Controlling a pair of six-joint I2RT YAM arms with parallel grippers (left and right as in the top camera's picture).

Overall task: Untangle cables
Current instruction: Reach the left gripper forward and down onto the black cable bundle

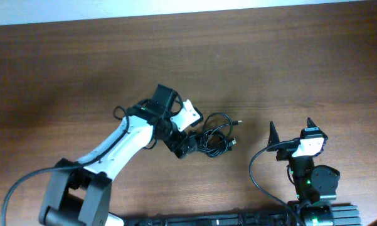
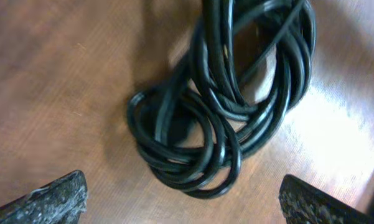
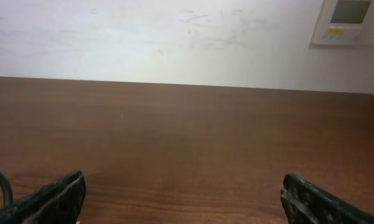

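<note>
The left gripper takes hold of the cables by the coiled loops next, leaving the plug end free for my right gripper to untangle.
The cables (image 1: 217, 133) lie as one small knotted bundle of thin black cords near the middle of the wooden table (image 1: 81, 69), with a plug end (image 1: 238, 123) sticking out to the right. My left gripper (image 1: 192, 139) hovers at the bundle's left edge. In the left wrist view the coiled cables (image 2: 227, 99) fill the space just ahead of my left gripper (image 2: 183, 202), which is open, its fingers (image 2: 56, 199) wide apart and touching nothing. My right gripper (image 1: 291, 125) stands open to the right of the bundle, well apart from it; my right gripper (image 3: 183, 199) holds nothing.
The table's far edge meets a white wall (image 3: 174, 37) carrying a white control panel (image 3: 350, 22). A thick black arm wire (image 1: 258, 169) loops beside the right arm's base (image 1: 313, 188). Bare wood surrounds the bundle.
</note>
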